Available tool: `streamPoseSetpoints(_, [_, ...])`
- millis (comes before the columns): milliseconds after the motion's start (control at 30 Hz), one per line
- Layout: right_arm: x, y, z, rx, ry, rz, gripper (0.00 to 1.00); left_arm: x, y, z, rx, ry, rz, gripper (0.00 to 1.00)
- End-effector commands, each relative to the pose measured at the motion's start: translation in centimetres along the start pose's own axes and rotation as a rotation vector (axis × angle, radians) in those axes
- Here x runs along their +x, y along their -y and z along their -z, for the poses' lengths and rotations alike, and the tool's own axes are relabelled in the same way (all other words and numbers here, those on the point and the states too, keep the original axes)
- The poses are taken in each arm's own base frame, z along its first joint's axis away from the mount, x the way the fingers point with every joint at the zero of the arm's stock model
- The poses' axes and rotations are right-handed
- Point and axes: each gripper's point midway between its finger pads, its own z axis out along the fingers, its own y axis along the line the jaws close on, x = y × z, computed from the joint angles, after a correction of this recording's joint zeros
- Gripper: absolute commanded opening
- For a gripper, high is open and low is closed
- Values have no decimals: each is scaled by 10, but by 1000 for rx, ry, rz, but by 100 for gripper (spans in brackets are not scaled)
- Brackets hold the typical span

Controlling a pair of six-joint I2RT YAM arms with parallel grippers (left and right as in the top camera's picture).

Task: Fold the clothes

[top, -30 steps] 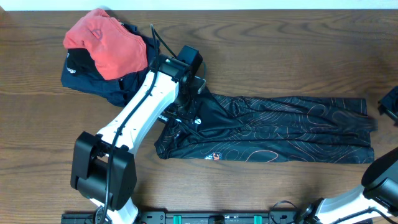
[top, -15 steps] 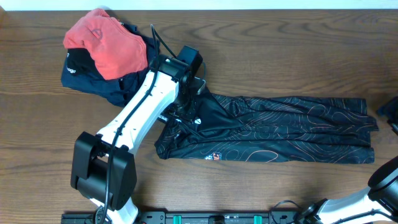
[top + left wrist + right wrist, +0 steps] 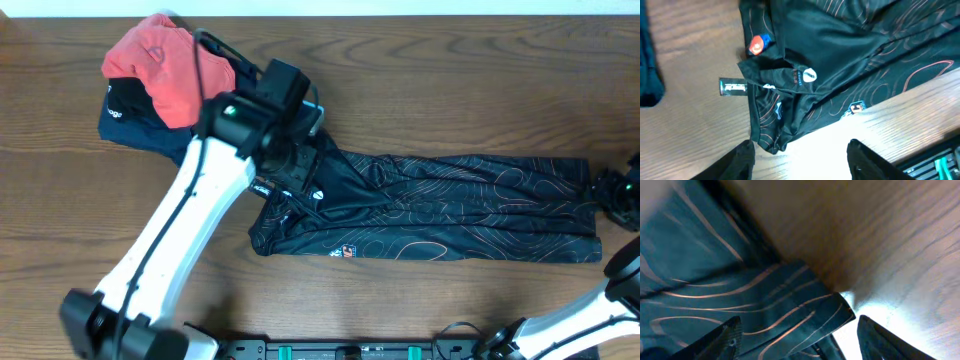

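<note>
My right gripper is to grab the black jersey (image 3: 440, 205) next by the corner opposite its collar end, to fold the jersey toward its collar.
The black jersey (image 3: 440, 205) with thin orange contour lines lies folded into a long strip across the table's middle. Its collar end shows in the left wrist view (image 3: 840, 55) with small logos. My left gripper (image 3: 290, 165) hovers over the jersey's left end; its fingers (image 3: 800, 160) are open and empty above the fabric's lower edge. My right gripper (image 3: 612, 190) is at the jersey's right end. Its fingers (image 3: 797, 340) are open over a corner of the jersey (image 3: 765, 310).
A coral-red garment (image 3: 170, 68) lies on a navy garment (image 3: 150, 125) at the back left. A small black tag (image 3: 733, 87) lies on the wood beside the collar. A dark rail (image 3: 340, 350) runs along the table's front edge.
My left arm has lifted and swung up toward the camera, its gripper still over the jersey's left end. My right gripper has moved in to the jersey's right end.
</note>
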Motion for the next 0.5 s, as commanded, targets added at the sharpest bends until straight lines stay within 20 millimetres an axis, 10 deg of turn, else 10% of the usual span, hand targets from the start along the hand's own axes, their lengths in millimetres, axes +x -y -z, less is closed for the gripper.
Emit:
streamPoseSetpoints(0, [12, 6, -12, 33, -60, 37, 70, -3, 2, 22, -3, 66, -11, 62])
streamPoseSetpoints(467, [28, -11, -14, -59, -124, 31, 6, -4, -3, 34, -36, 109, -18, 66])
